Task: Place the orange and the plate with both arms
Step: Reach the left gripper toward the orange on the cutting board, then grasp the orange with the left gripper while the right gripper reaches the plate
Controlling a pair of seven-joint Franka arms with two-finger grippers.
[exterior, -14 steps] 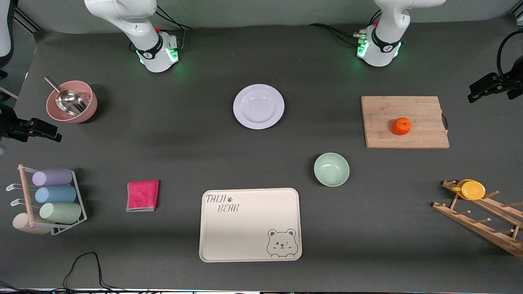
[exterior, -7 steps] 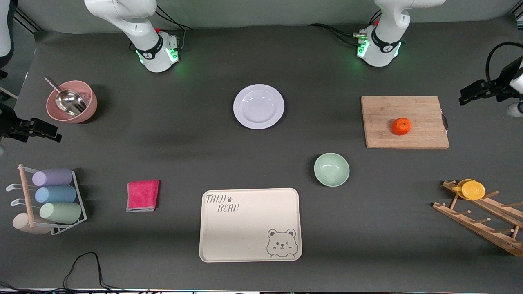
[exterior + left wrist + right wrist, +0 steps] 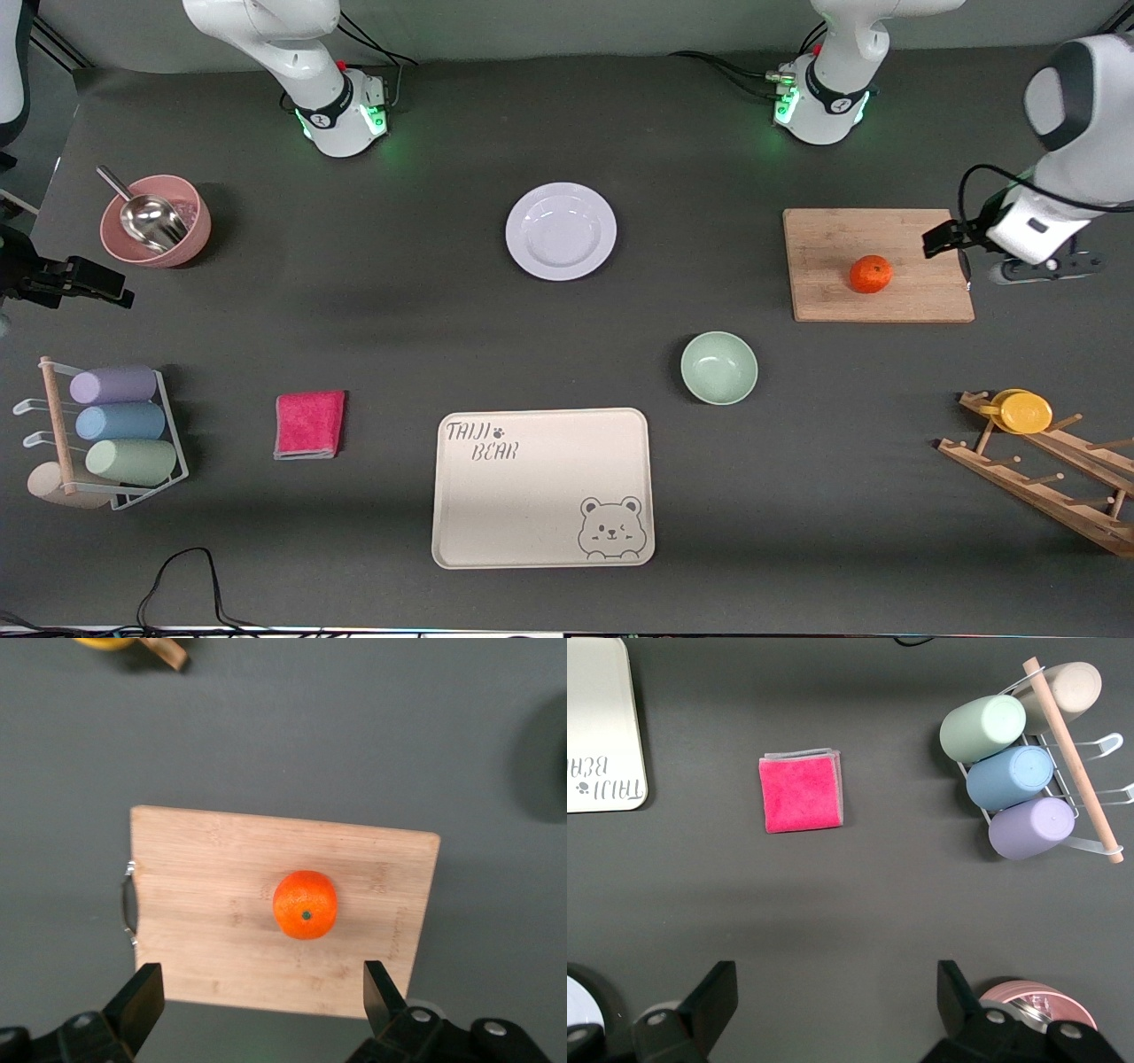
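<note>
My left gripper grabs the orange [image 3: 870, 274] by its round sides next. Then it sets the orange onto the white plate.
The orange [image 3: 870, 274] sits on a wooden cutting board [image 3: 828, 257] toward the left arm's end of the table. My left gripper [image 3: 263, 997] hangs open and empty high over the board's long edge. The orange [image 3: 305, 904] lies just ahead of its fingertips, untouched. The pale plate [image 3: 561, 231] lies flat mid-table between the two bases. My right gripper [image 3: 266, 997] waits open and empty over bare mat at the right arm's end. A sliver of the plate [image 3: 578, 1010] shows in the right wrist view.
A mint-green bowl [image 3: 718, 367] stands nearer the camera than the board, with the beige bear tray [image 3: 542, 487] nearer still. A pink cloth [image 3: 309, 424], a cup rack [image 3: 106, 434] and a pink bowl holding a scoop [image 3: 155, 221] lie toward the right arm's end. A wooden rack with a yellow cup [image 3: 1028, 412] stands at the other end.
The left arm has swung in from the table's end and now hangs over the cutting board. The right arm, the orange and the plate have not moved.
</note>
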